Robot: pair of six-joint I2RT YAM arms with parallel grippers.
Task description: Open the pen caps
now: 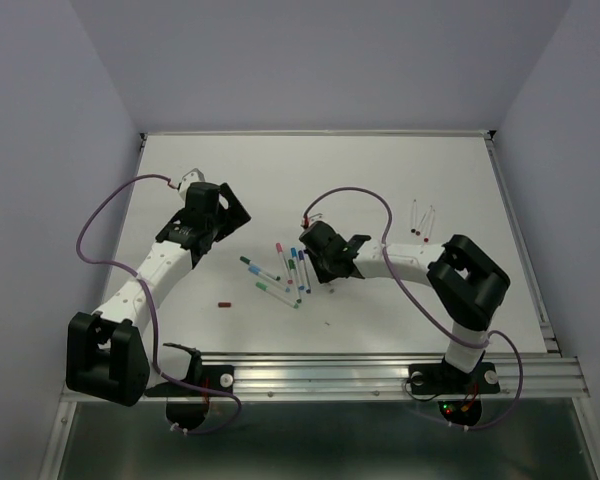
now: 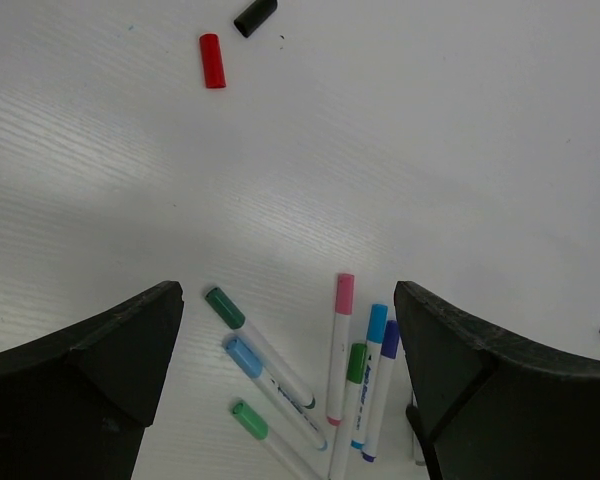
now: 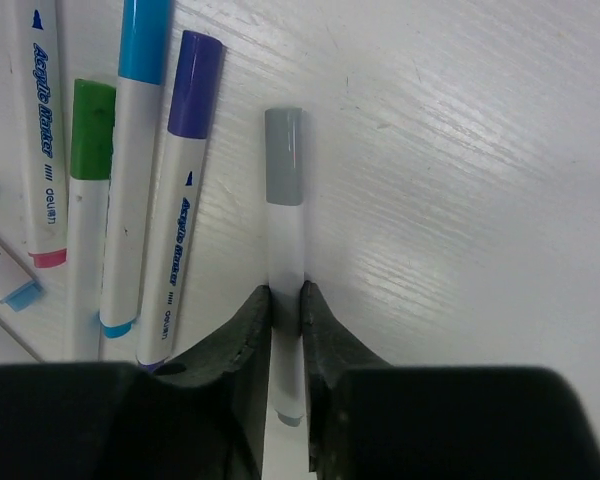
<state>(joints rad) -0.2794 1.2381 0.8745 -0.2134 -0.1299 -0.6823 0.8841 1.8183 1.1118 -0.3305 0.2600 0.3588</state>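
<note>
The left gripper will next grab the pen's grey cap to open it, which leaves the pen's white body (image 3: 285,250) to the right gripper.
Several capped white pens (image 1: 285,272) lie in a loose cluster mid-table. My right gripper (image 1: 316,262) is shut on the white barrel (image 3: 285,250) of a pen with a grey cap (image 3: 283,155), which points away from the fingers and lies on the table. Beside it lie pens with a purple cap (image 3: 195,84), a blue cap (image 3: 143,40) and a green cap (image 3: 93,130). My left gripper (image 1: 228,206) is open and empty above the table. In its view (image 2: 285,300) are green (image 2: 225,307), light blue (image 2: 244,355), pink (image 2: 344,293) and purple (image 2: 389,339) caps.
A loose red cap (image 1: 224,302) lies left of the cluster; another shows in the left wrist view (image 2: 212,60), next to a loose black cap (image 2: 255,16). Three thin pens lie at the back right. Walls enclose the table.
</note>
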